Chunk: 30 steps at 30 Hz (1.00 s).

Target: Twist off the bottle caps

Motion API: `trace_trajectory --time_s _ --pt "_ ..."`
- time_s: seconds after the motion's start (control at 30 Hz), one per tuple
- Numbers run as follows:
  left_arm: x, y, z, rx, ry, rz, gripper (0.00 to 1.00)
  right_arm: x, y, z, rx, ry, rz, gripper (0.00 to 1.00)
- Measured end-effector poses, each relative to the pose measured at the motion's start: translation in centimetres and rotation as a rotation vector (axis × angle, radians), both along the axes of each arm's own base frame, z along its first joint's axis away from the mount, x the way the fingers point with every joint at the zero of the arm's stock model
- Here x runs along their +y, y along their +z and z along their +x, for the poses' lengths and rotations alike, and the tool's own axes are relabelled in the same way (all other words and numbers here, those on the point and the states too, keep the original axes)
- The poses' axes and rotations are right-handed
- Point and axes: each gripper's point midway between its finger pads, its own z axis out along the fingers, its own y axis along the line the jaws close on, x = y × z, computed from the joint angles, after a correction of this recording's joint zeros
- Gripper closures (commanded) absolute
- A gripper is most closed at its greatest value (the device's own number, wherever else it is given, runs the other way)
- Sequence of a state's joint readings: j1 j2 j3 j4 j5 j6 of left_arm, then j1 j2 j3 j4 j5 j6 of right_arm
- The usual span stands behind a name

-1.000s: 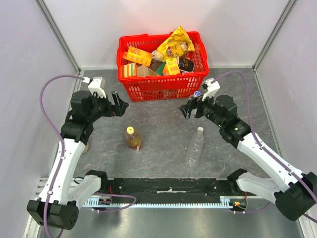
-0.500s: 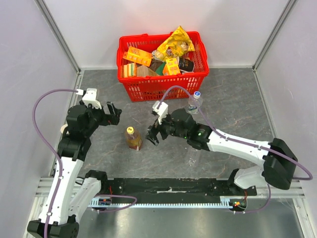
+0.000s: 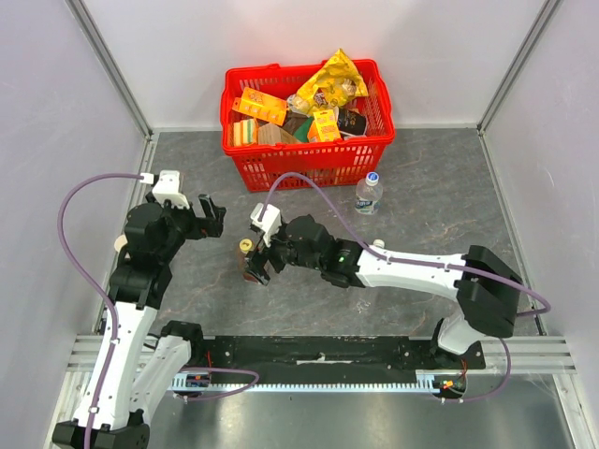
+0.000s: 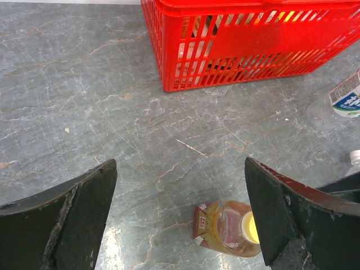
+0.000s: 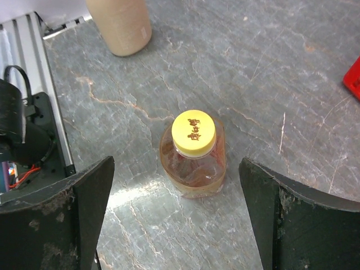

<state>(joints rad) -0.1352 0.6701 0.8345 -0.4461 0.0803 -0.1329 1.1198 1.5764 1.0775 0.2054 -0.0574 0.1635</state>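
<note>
I should next grab the amber bottle's body near the yellow cap (image 3: 245, 246) with my right gripper, leaving its base free for my left gripper.
An amber bottle (image 5: 194, 169) with a yellow cap (image 5: 194, 133) stands upright on the table. My right gripper (image 5: 185, 225) is open and hangs just above and beside it, touching nothing. In the top view this gripper (image 3: 255, 270) hides most of the bottle, and the yellow cap (image 3: 245, 246) shows beside it. My left gripper (image 3: 212, 217) is open and empty, to the bottle's upper left. Its wrist view shows the bottle (image 4: 222, 229) low between the fingers. A clear bottle (image 3: 368, 195) with a blue cap (image 3: 372, 176) stands near the basket. A white cap (image 4: 354, 157) peeks out by my right arm.
A red basket (image 3: 309, 170) full of snack packs stands at the back centre and also shows in the left wrist view (image 4: 236, 56). A brownish bottle (image 5: 121, 22) stands near the table's left edge. The black rail (image 5: 34, 129) runs along the front edge.
My right arm has swung left across the table to the amber bottle, covering the lying clear bottle. My left gripper has drawn back a little to the left.
</note>
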Motion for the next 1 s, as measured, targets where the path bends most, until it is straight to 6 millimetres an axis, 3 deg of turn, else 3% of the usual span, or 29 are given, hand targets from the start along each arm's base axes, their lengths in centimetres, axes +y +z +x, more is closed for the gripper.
trace_trajectory --time_s 0.6,0.73,0.93,1.0 --pt "0.0 0.0 -0.3 -0.011 -0.003 -0.002 0.0 1.4 -7.0 2.0 0.02 -0.094 -0.131 0.03" --pt "-0.2 -0.1 -0.3 -0.009 -0.013 -0.004 0.01 1.6 -8.3 2.1 0.04 -0.098 -0.145 0.2" --pt "-0.6 0.0 -0.5 -0.016 -0.035 -0.011 0.0 2.2 -7.8 1.8 0.059 -0.09 -0.108 0.48" --pt "-0.6 0.2 -0.6 -0.021 -0.036 -0.011 0.0 2.3 -7.6 1.8 0.063 -0.09 -0.095 0.52"
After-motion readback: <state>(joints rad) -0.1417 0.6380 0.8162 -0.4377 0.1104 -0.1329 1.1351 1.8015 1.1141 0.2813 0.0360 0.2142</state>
